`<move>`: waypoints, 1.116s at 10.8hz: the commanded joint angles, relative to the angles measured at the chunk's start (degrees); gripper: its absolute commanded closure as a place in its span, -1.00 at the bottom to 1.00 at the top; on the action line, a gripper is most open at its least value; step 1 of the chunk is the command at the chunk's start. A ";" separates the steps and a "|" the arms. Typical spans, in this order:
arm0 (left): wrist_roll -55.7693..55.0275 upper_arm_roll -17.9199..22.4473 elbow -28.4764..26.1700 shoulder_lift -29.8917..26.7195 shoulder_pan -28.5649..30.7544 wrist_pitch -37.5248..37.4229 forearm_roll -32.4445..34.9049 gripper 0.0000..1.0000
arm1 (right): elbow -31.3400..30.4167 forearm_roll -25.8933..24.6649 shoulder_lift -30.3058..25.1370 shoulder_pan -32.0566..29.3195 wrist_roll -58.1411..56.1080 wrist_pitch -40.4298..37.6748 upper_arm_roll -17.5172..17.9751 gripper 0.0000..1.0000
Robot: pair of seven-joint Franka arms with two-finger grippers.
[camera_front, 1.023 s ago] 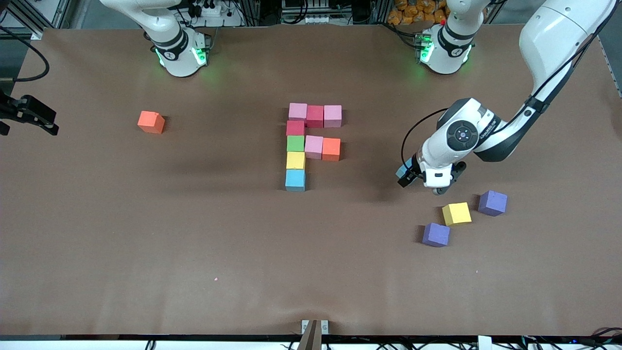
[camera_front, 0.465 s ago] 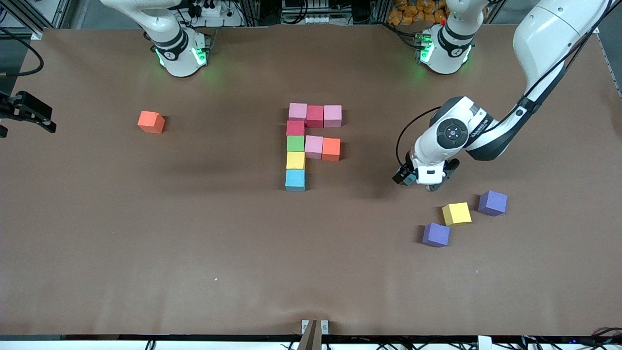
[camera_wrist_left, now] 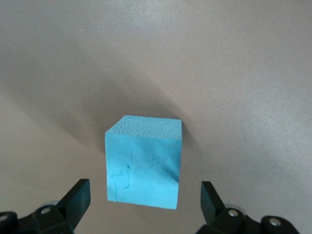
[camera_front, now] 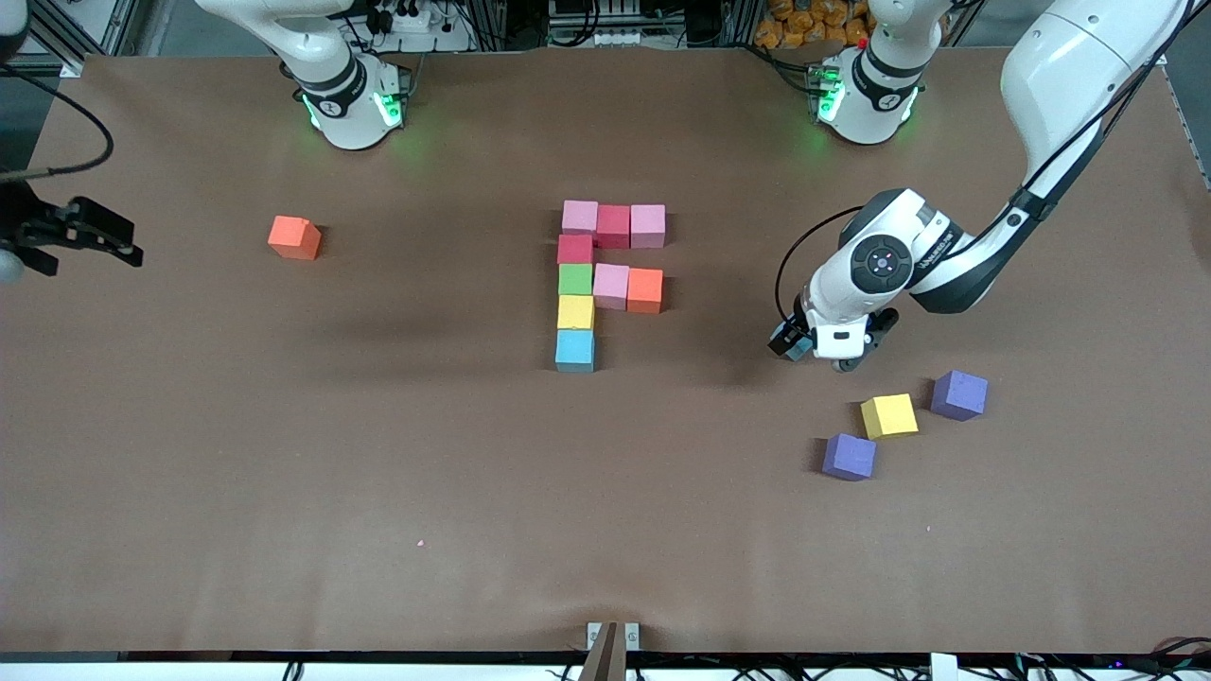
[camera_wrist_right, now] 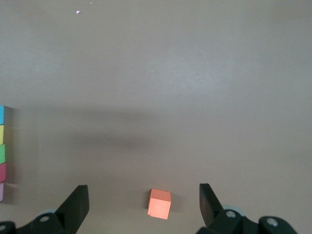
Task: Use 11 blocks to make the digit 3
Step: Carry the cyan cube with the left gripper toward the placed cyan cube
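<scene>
My left gripper moves lower next before it closes on the loose light blue block, since in the left wrist view its fingers stop above the block's top side.
In the middle of the table stands a figure of touching blocks [camera_front: 611,285]: a top bar of pink, red and pink, a column of red, green, yellow and light blue [camera_front: 574,350], and a pink and orange middle bar. My left gripper [camera_front: 806,350] [camera_wrist_left: 144,189] hangs low, open, with a loose light blue block [camera_front: 793,346] [camera_wrist_left: 144,165] between its fingers, a gap on each side. My right gripper [camera_front: 125,250] [camera_wrist_right: 142,191] is open and empty near the right arm's end of the table. A lone orange block [camera_front: 294,237] [camera_wrist_right: 159,204] lies beside it, toward the figure.
A yellow block [camera_front: 888,415] and two purple blocks [camera_front: 958,394] [camera_front: 849,457] lie loose, nearer the front camera than my left gripper. The figure's column [camera_wrist_right: 3,156] shows at the edge of the right wrist view.
The left hand has shifted a little toward the figure, still over the light blue block. The right gripper has moved a little toward the orange block. No block has moved.
</scene>
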 commanded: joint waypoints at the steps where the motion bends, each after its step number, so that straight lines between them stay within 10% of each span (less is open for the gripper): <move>1: 0.39 -0.27 0.18 -0.47 0.37 -0.87 1.17 -1.00 | -1.88 0.83 -1.34 -0.23 6.42 1.52 1.11 -1.00; 12: 0.21 2.10 0.71 3.92 -0.34 0.18 5.73 -1.00 | -2.32 -1.29 -0.81 -1.18 -0.38 3.19 0.94 -1.00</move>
